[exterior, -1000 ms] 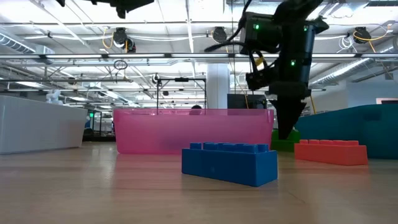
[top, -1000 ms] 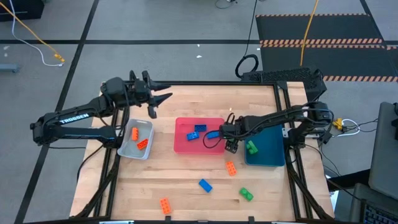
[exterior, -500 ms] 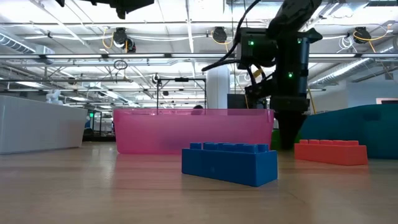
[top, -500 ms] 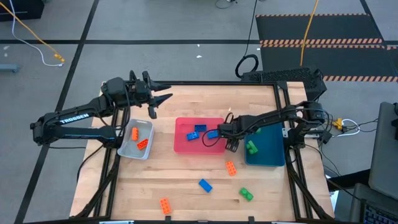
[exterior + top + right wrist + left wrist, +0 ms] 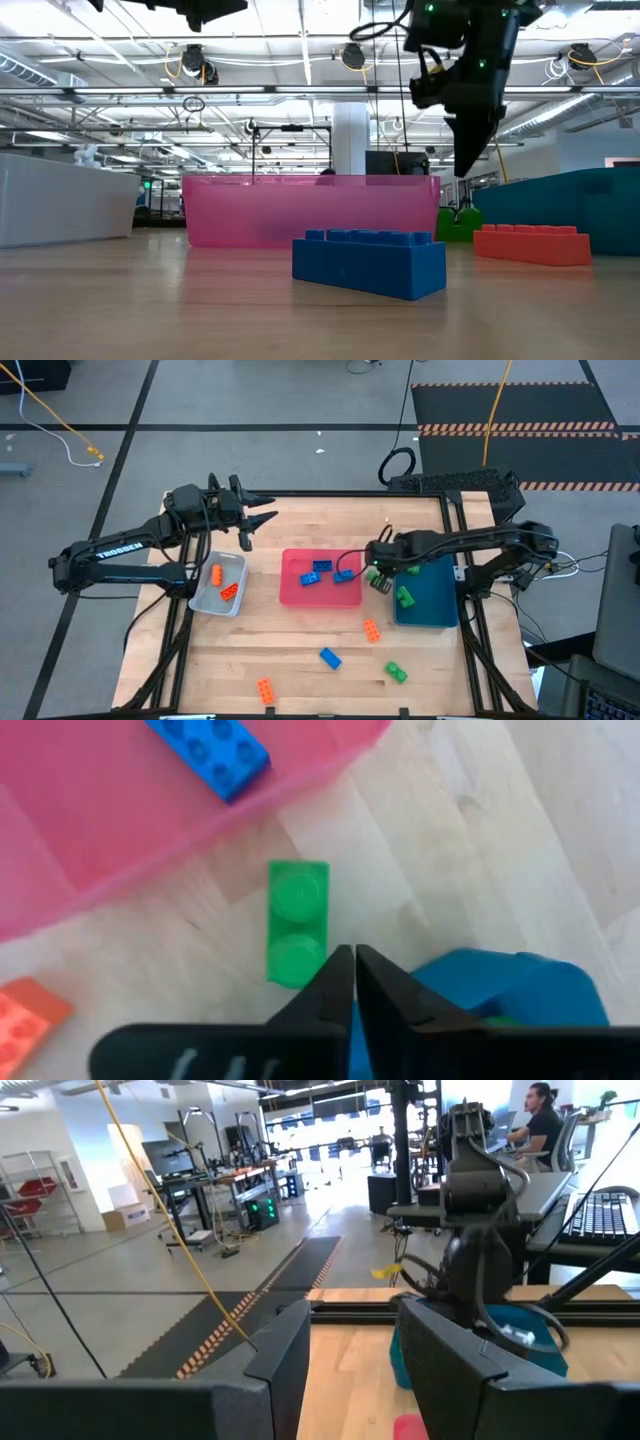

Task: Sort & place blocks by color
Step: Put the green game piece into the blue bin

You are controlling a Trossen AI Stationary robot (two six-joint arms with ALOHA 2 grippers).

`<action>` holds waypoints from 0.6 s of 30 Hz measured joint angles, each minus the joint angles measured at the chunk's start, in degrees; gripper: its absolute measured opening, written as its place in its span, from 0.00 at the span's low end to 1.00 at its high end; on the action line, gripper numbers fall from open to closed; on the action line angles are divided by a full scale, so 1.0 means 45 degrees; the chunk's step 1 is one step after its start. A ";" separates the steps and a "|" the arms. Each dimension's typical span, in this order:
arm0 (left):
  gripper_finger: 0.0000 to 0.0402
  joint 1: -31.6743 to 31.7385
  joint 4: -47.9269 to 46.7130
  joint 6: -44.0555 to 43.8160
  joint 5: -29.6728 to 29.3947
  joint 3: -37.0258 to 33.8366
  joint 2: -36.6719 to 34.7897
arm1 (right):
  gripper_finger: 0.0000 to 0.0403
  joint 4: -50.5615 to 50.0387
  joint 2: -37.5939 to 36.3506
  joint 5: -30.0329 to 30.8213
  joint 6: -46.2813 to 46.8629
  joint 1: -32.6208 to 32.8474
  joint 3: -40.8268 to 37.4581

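My right gripper is closed above the green block (image 5: pixel 371 574) near the pink tray (image 5: pixel 300 595). I need to open it again next and then grab the block by its sides.
My right gripper (image 5: pixel 380 578) (image 5: pixel 353 970) hangs shut and empty between the pink tray (image 5: pixel 300 595) and the teal tray (image 5: pixel 435 610). It is above a green block (image 5: pixel 297 923) (image 5: pixel 455 226) that lies flat on the wood. Three blue blocks (image 5: pixel 318 572) lie in the pink tray, two orange blocks (image 5: pixel 222 582) in the grey tray (image 5: pixel 200 600), and two green blocks (image 5: pixel 404 597) in the teal tray. My left gripper (image 5: pixel 250 520) (image 5: pixel 350 1370) waits open, held high over the far left of the table.
Loose on the near half of the table lie an orange block (image 5: pixel 371 630), a blue block (image 5: pixel 329 657), a green block (image 5: pixel 396 672) and another orange block (image 5: pixel 265 690). Bare wood shows at the table's near left.
My right gripper has shut on nothing and risen from the table beside the pink tray, drifting a little toward the far edge. The green block beneath it has stayed on the wood.
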 joint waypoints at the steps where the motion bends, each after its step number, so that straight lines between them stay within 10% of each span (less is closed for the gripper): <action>1: 0.39 0.0000 0.0000 -0.0040 0.0000 0.0000 -0.0001 | 0.02 0.0096 -0.0153 -0.0141 0.0021 -0.0009 0.0003; 18: 0.39 0.0000 -0.0058 -0.0014 0.0000 0.0000 -0.0005 | 0.54 0.1566 0.1591 -0.0879 -0.1022 -0.0010 0.0005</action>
